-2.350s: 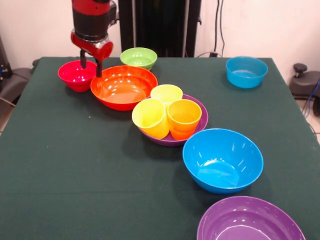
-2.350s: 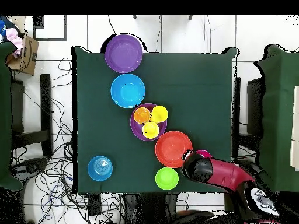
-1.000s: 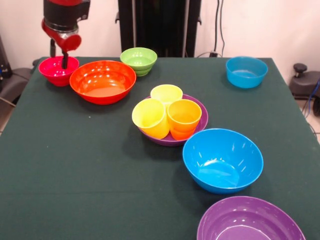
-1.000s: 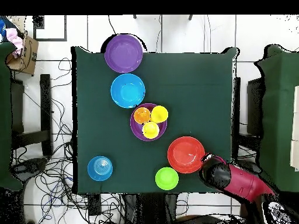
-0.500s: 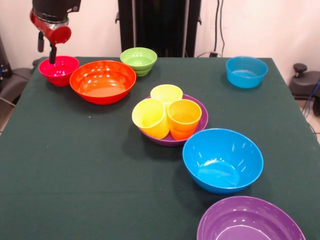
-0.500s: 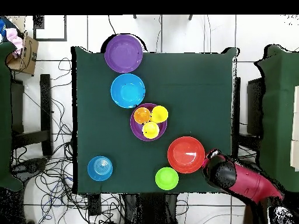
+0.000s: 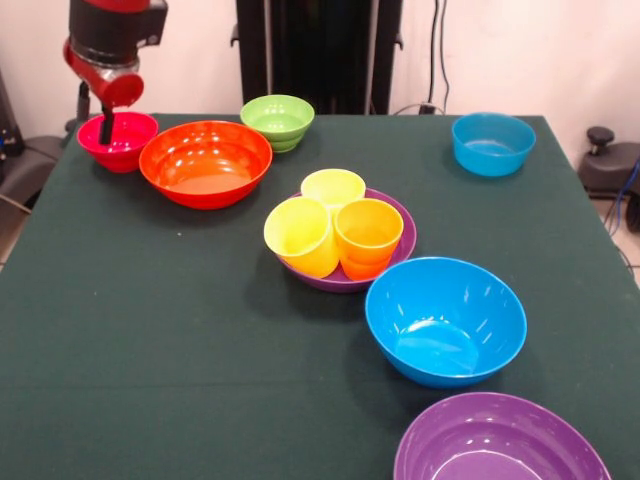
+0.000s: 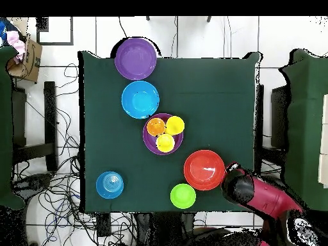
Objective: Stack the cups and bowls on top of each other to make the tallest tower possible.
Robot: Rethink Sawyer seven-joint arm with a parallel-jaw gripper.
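The small red bowl should join the cups in the purple bowl, so my gripper will grab it by its rim next.
My gripper (image 7: 94, 115) is open at the table's far left corner. One finger hangs inside the small red bowl (image 7: 122, 142) and the other just outside its rim. In the overhead view the arm (image 8: 256, 193) hides that bowl. The large orange bowl (image 7: 205, 162) sits beside it, and the small green bowl (image 7: 277, 120) is behind. Two yellow cups (image 7: 300, 235) and an orange cup (image 7: 368, 234) stand in a purple bowl (image 7: 403, 232) at mid-table. A large blue bowl (image 7: 445, 320) and a second purple bowl (image 7: 500, 445) are nearer the camera. A small blue bowl (image 7: 493, 143) is far right.
The table has a dark green cloth (image 7: 150, 330). The black pedestal (image 7: 318, 50) stands behind its far edge. In the overhead view, chairs (image 8: 29, 128) and cables surround the table, and a cardboard box (image 8: 27, 54) sits at the upper left.
The gripper rose and shifted left off the red bowl's middle. It then came down again over the bowl's left rim. The red and orange bowls have moved left; the other bowls and the cups have not moved.
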